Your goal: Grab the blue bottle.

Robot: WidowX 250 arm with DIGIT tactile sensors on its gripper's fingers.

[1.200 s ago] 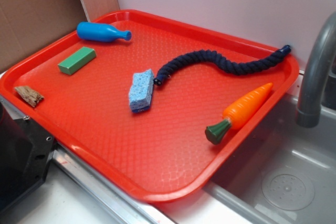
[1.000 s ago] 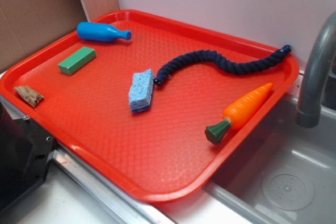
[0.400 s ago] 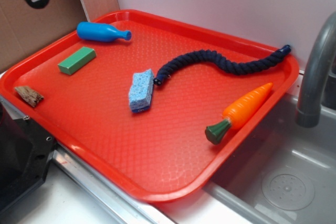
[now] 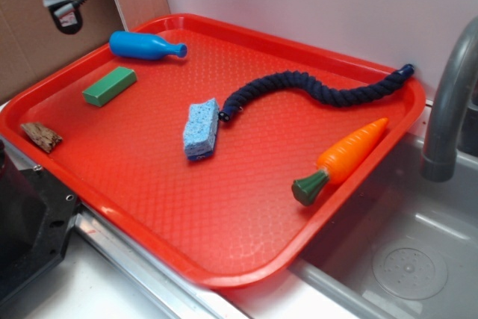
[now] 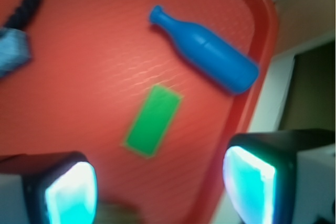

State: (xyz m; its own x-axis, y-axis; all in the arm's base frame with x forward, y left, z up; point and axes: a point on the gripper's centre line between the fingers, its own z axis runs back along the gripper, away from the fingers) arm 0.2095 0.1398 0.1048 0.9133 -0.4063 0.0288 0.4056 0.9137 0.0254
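Note:
I will grab the blue bottle around its wide body (image 4: 137, 45) next with my gripper, since the bottle is long and has a thin neck (image 4: 173, 49).
The blue bottle (image 4: 146, 45) lies on its side at the far left of the red tray (image 4: 246, 222), neck pointing right. In the wrist view the blue bottle (image 5: 207, 51) lies ahead near the tray's rim (image 5: 262, 61). My gripper (image 4: 60, 1) enters at the top left corner of the exterior view, high above and to the left of the bottle. In the wrist view my gripper (image 5: 160, 187) is open and empty, its two pads far apart, above the tray's left edge.
A green block (image 4: 110, 85) lies in front of the bottle, also in the wrist view (image 5: 153, 120). A pale blue sponge (image 4: 202, 129), navy rope (image 4: 314, 87), toy carrot (image 4: 343, 158) and brown chip (image 4: 41, 136) lie on the tray. Sink and faucet (image 4: 448, 102) stand right.
My gripper has come into the exterior view at the top left and moved a little right and down. The things on the tray have not moved.

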